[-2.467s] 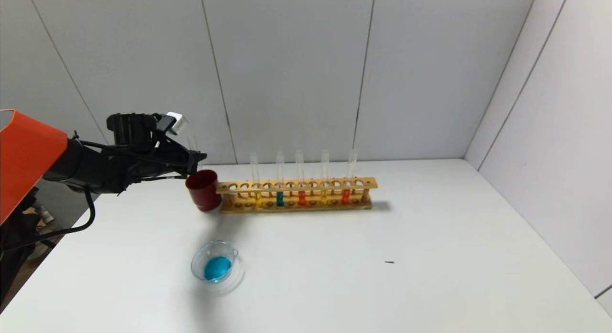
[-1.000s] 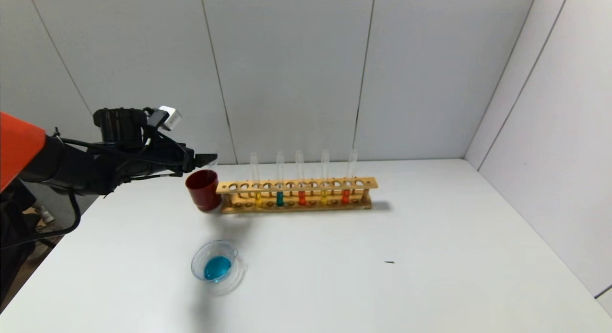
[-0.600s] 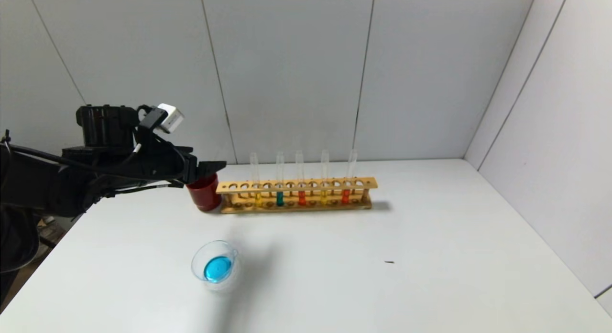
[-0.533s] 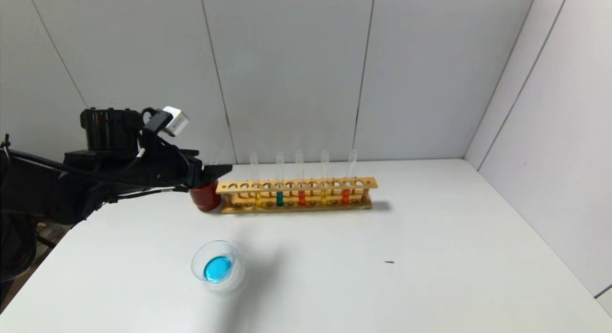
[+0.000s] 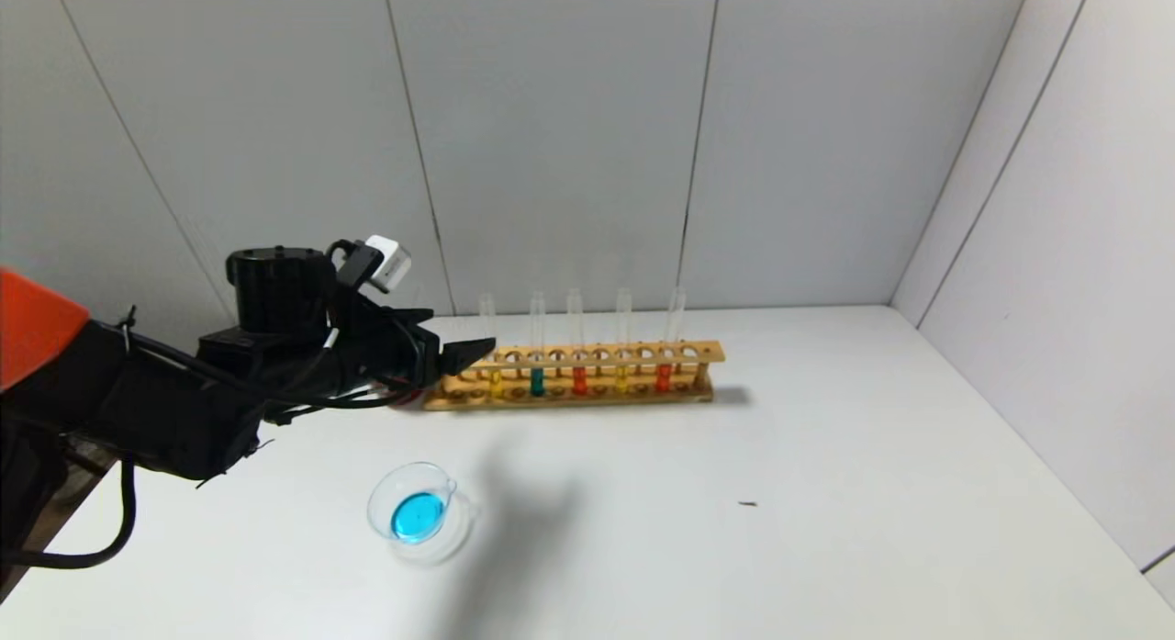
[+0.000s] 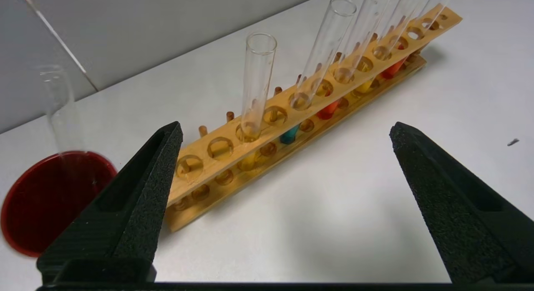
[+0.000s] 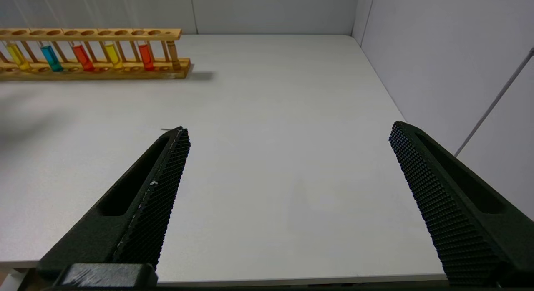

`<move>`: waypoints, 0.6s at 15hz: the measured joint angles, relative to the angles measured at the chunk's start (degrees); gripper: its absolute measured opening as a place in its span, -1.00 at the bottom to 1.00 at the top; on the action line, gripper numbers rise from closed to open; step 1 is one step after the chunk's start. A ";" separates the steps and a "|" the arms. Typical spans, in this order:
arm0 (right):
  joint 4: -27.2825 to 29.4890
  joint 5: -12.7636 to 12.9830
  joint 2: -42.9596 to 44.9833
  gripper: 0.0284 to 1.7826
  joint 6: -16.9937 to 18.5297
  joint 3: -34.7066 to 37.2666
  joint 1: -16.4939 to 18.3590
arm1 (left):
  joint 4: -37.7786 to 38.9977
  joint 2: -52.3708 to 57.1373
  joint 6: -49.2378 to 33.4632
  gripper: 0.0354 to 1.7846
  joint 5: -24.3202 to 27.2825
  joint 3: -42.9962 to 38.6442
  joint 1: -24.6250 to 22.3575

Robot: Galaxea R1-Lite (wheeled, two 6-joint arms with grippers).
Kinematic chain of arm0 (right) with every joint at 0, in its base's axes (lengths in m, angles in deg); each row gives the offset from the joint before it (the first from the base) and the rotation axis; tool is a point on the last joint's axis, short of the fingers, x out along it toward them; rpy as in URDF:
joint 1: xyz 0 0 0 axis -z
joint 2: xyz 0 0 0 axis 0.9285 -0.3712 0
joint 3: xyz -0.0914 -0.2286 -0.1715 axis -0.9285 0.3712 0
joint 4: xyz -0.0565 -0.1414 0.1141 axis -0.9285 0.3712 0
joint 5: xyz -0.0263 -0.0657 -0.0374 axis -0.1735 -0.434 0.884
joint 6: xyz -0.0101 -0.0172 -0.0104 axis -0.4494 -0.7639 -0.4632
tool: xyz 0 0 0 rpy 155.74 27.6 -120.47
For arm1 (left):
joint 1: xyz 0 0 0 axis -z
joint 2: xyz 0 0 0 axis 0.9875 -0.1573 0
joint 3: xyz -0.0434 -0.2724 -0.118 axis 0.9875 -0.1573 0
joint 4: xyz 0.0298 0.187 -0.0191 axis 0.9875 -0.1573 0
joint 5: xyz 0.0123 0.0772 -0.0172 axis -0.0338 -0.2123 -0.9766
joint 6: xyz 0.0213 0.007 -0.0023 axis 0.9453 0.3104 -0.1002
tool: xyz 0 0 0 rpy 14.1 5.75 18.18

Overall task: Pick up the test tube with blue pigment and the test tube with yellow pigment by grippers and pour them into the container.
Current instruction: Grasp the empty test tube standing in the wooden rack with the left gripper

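The left gripper grabs the yellow tube by its bare glass upper part (image 5: 487, 320) (image 6: 258, 80) next, since the wooden rack closes around the yellow tube's lower half.
A wooden rack (image 5: 587, 353) at the back of the table holds several upright tubes. The test tube with blue pigment (image 5: 537, 379) stands second from the rack's left end. A test tube with yellow pigment (image 5: 496, 383) stands left of it, and a second yellow one (image 5: 621, 376) stands further right. The glass container (image 5: 418, 511) holds blue liquid near the table's front left. My left gripper (image 5: 470, 353) is open and empty at the rack's left end. In the left wrist view my left gripper (image 6: 285, 126) faces the yellow tube (image 6: 255, 82) and the blue tube (image 6: 289, 134). My right gripper (image 7: 288, 128) is open and empty.
A dark red cup (image 6: 50, 199) with an empty tube (image 6: 56, 103) in it stands just left of the rack. Two red-orange tubes (image 5: 579, 379) (image 5: 664, 376) are in the rack. The rack also shows in the right wrist view (image 7: 91, 53). Walls close the back and right.
My left gripper let go of an empty tube into the red cup. It then moved right and down to the rack's left end, now covering the cup in the head view.
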 joint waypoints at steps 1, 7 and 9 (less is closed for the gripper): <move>0.00 0.02 0.00 0.96 0.00 0.00 0.00 | 1.06 -1.93 0.07 0.96 -0.37 1.11 0.11; -0.02 0.00 0.00 0.96 0.00 0.00 0.02 | 1.65 -12.30 0.11 0.96 -2.40 9.74 0.12; 0.00 0.00 0.00 0.96 0.00 0.00 0.02 | 1.34 -15.32 0.10 0.96 -2.45 12.76 0.11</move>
